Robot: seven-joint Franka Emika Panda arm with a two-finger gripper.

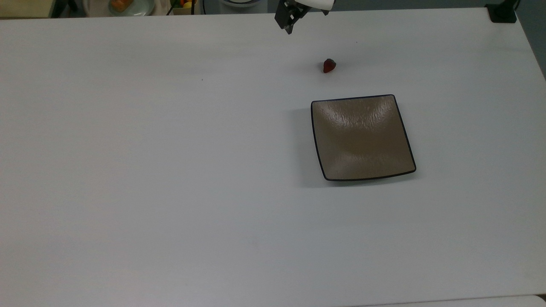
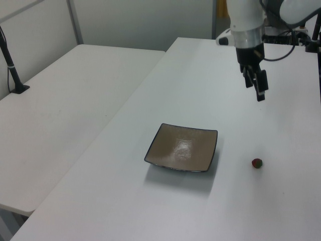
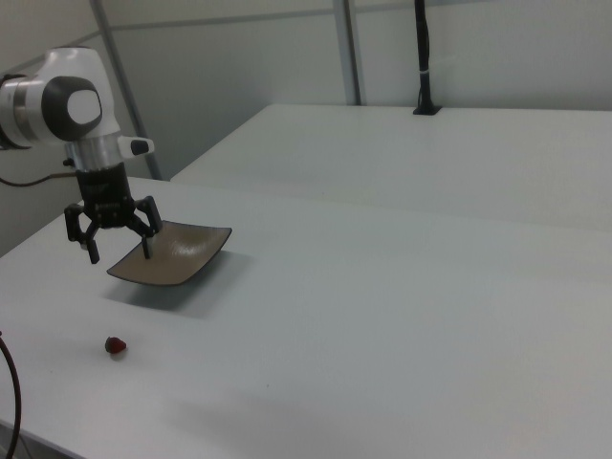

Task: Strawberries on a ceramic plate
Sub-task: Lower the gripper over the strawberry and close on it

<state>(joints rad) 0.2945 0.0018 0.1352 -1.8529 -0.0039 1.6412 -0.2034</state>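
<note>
The small strawberry should go on the square ceramic plate (image 2: 183, 147), so my gripper should next grab it by its round red body (image 2: 257, 163).
A small red strawberry (image 1: 329, 65) lies on the white table, a short way from the plate's far edge in the top view. It is also in the left view (image 2: 257, 162) and the right view (image 3: 116, 345). The square brown ceramic plate (image 1: 362, 136) (image 2: 183, 147) (image 3: 172, 253) sits bare on the table. My gripper (image 3: 119, 251) hangs open above the table with nothing between its fingers, higher than the strawberry and apart from it. In the left view the gripper (image 2: 257, 88) is above and behind the berry; in the top view the gripper (image 1: 305, 19) is at the upper edge.
A second white table (image 2: 65, 95) stands beside this one, with a black post (image 2: 10, 60) clamped on it. A black clamp (image 1: 502, 13) sits at the table's corner in the top view's upper right. Dishes and fruit (image 1: 123, 5) lie beyond the far edge.
</note>
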